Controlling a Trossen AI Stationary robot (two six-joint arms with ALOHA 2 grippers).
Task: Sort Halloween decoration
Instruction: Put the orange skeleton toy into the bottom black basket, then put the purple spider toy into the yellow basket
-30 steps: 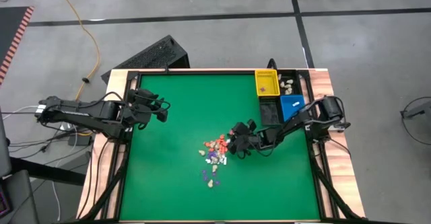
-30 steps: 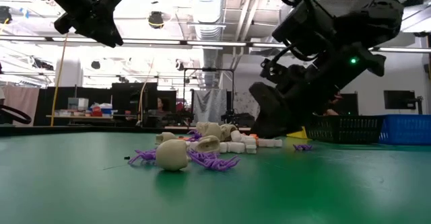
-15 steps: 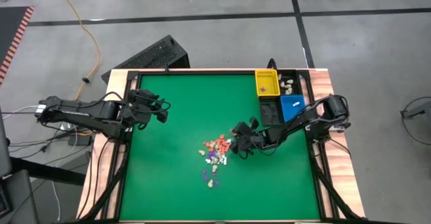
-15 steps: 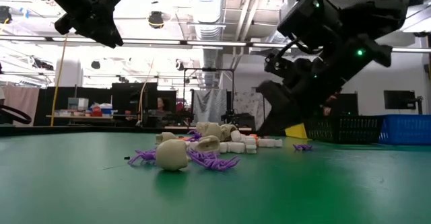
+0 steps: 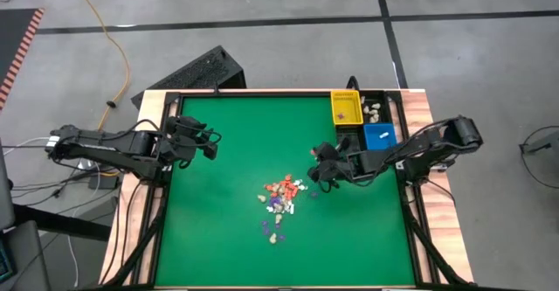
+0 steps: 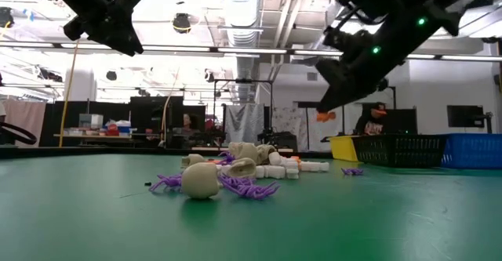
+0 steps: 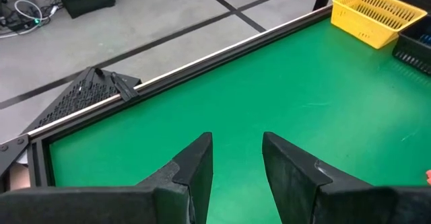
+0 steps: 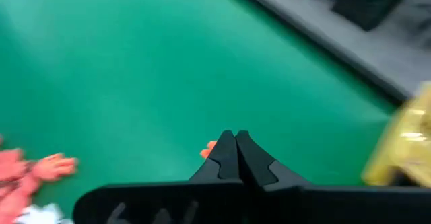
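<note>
The orange trinket is still above the green table, so my right gripper should keep hold of it and move about 12 cm across, over the black bin, before letting go.
The Halloween decoration lies as a loose pile [image 5: 279, 199] of tiny cream, orange-red and purple trinkets on the middle of the green table; the low view shows the same pile [image 6: 235, 171]. My right gripper [image 5: 318, 172] hangs above the table just right of the pile, shut on one small orange trinket [image 6: 323, 116]. My left gripper [image 5: 210, 142] stays open, high over the table's left part, with nothing between its fingers [image 7: 199, 158]. My right gripper pinches the orange trinket between its two fingertips [image 8: 225, 146]. Only a small bit of the trinket [image 8: 209, 148] sticks out beside the tips. The fingers slant downward from the table's right side. The trinket is lifted clear of the table.
At the far right stand a yellow bin [image 5: 345, 107], a blue bin [image 5: 380, 136], a black bin [image 5: 349, 144] and a dark one holding cream pieces [image 5: 374, 110]. A purple trinket [image 6: 352, 171] lies apart, right of the pile. Bare green table surrounds the pile.
My right gripper has risen from the right side of the pile and drawn back toward the table's far right, tipping less steeply downward. An orange trinket now shows at its tips, clear of the table. The rest of the pile has stayed in place.
</note>
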